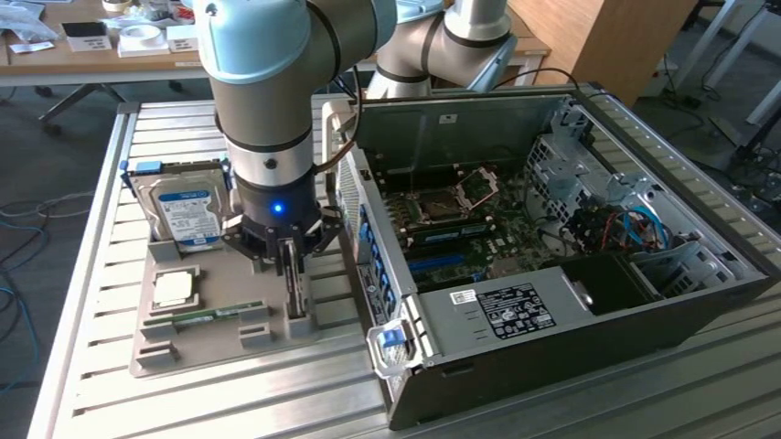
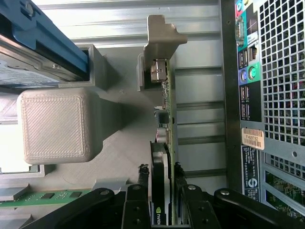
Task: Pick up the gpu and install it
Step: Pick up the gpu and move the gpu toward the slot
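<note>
The GPU's silver bracket has to stay free to fit the computer case. My gripper needs to grab the GPU by its black nvidia-labeled cooler body.
The gpu stands on its edge in a slot of the grey holder tray, its silver end bracket pointing away from the wrist. In the exterior view, the gpu is a thin dark card just left of the computer case. My gripper is lowered straight over it. In the wrist view, my gripper straddles the card with one of the black fingers on each side. The jaws are shut on the card.
The open computer case lies at the exterior view's right, its motherboard exposed and its perforated rear panel close beside the gpu. The tray also holds a hard drive, a RAM stick and a square chip.
</note>
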